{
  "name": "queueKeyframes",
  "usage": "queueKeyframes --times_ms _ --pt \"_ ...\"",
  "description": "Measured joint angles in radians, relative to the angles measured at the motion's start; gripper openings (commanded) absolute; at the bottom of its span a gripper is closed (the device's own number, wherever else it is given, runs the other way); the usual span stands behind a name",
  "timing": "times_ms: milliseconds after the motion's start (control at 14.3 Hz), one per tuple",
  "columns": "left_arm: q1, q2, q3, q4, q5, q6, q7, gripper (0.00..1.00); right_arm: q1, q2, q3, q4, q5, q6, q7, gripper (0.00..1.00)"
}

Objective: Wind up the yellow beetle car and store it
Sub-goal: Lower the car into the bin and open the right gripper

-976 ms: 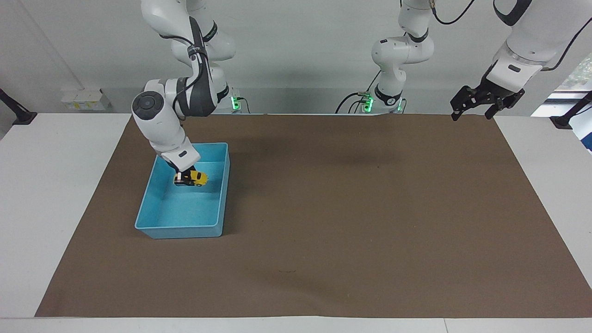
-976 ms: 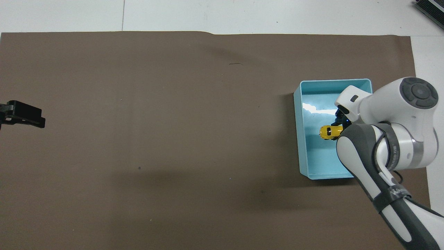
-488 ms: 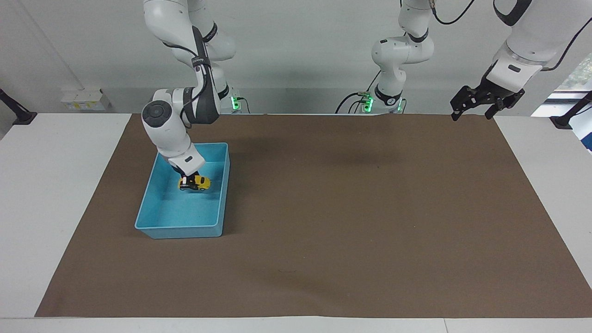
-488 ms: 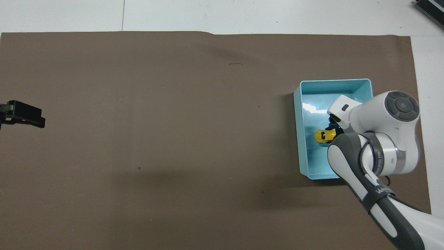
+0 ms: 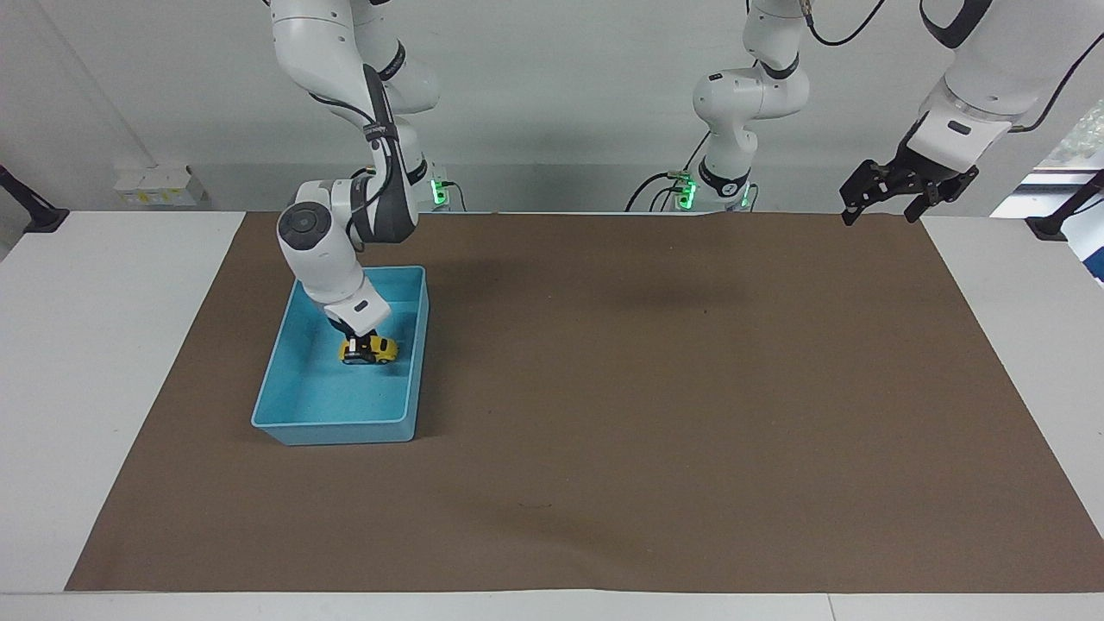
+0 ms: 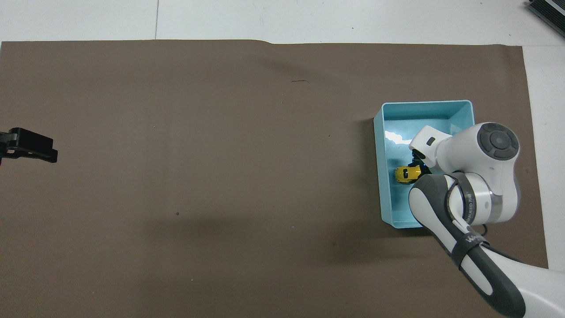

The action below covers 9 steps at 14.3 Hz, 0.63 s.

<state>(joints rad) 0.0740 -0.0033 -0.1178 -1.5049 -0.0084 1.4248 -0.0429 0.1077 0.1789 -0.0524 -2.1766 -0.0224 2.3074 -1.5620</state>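
In the overhead view the yellow beetle car is down at the bin's bottom and would stand, so it is time to open my right gripper now.
The yellow beetle car is low inside the blue bin, at or just above its floor. My right gripper reaches down into the bin and is shut on the car's end toward the right arm's edge of the table. The right arm's white wrist hides part of the gripper in the overhead view. My left gripper hangs open and empty, high over the middle part of the mat's edge at the left arm's end, where that arm waits.
The bin stands on a large brown mat toward the right arm's end of the table. White tabletop borders the mat on all sides but the back in the facing view.
The right gripper has carried the car lower into the bin and slightly toward the table's middle. The left arm has not moved.
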Motion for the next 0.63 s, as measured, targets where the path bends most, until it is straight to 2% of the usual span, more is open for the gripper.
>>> queueKeyframes --times_ms 70,139,209,279,627 --pt "0.000 0.000 0.000 0.000 0.000 0.000 0.000 1.00 0.003 0.000 0.000 0.000 0.000 0.003 0.000 0.11" --pt "0.000 0.000 0.000 0.000 0.000 0.000 0.000 1.00 0.004 -0.001 0.000 0.000 0.000 0.003 0.000 0.39" --pt "0.000 0.000 0.000 0.000 0.000 0.000 0.000 1.00 0.004 -0.001 0.000 0.000 0.000 0.003 0.000 0.84" --pt "0.000 0.000 0.000 0.000 0.000 0.000 0.000 1.00 0.004 -0.001 0.000 0.000 0.000 0.003 0.000 1.00" --pt "0.000 0.000 0.000 0.000 0.000 0.000 0.000 1.00 0.002 0.004 -0.001 0.018 0.002 -0.014 0.004 1.00"
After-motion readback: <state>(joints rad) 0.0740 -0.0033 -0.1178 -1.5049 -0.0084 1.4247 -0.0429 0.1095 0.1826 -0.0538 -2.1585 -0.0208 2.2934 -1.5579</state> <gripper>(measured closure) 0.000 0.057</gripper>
